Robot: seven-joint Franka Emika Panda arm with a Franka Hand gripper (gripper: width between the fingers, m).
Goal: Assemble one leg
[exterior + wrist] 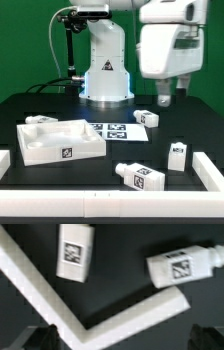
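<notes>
My gripper grabs the lying leg near the bar by its square tagged body (146,178) (180,268) next, which leaves the leg's round end free for assembly.
Four small white tagged legs lie on the black table in the exterior view: one (148,117) beside the marker board, one (178,155) lying at the exterior view's right, one (140,176) lying near the front, one behind the tray-like part. My gripper (172,93) hangs high above the right side, open and empty. In the wrist view two legs show, one (75,252) and another (185,268), both well below and apart from my gripper (125,339). Its dark fingers (40,336) stand wide apart with nothing between them.
The large white recessed tray-like part (60,140) lies at the exterior view's left. The marker board (115,130) lies in front of the robot base (105,75). A white rail (210,170) borders the work area; its corner (100,314) shows under the gripper.
</notes>
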